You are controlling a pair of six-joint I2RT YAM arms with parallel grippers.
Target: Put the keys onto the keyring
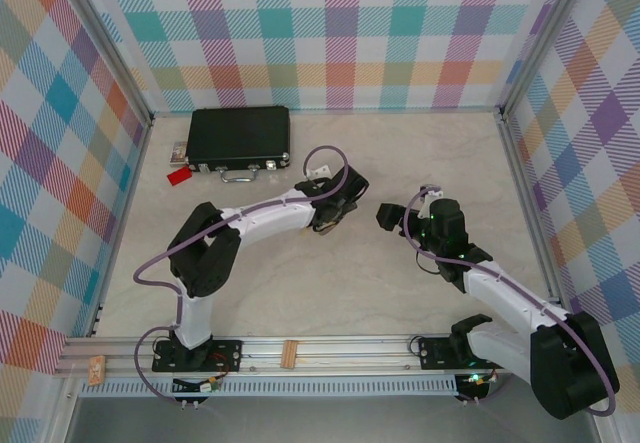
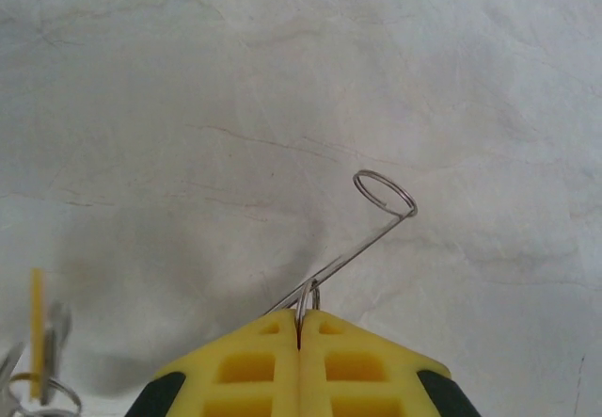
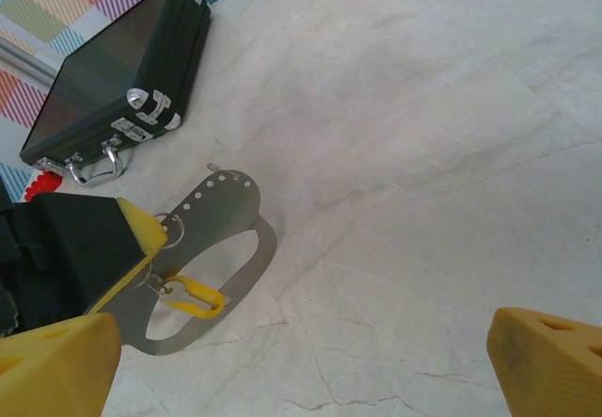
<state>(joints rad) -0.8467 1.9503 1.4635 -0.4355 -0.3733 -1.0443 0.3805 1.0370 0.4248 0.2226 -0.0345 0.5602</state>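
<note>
I can open my left gripper now and release the keyring (image 2: 376, 233), because it is hanging just above the flat, empty marble.
My left gripper (image 2: 301, 334) is shut on the keyring (image 2: 376, 233), pinching a small wire ring that sits on it. Seen edge-on there, the keyring is a thin grey line rising to a small loop. In the right wrist view it is a flat grey-silver oval band (image 3: 230, 212) with a row of holes, held just above the table by the left gripper's yellow finger (image 3: 141, 231). A yellow-headed key (image 3: 195, 297) hangs from it by a small ring. The keys (image 2: 38, 332) also show low at the left wrist view's left edge. My right gripper (image 3: 301, 365) stands open beside it, nothing between its fingers.
A black case (image 1: 240, 137) with a silver handle lies at the back left, and a small red tag (image 1: 180, 175) sits by its front left corner. Checked walls fence the marble tabletop (image 1: 330, 283). Both grippers (image 1: 330, 211) (image 1: 393, 215) meet mid-table.
</note>
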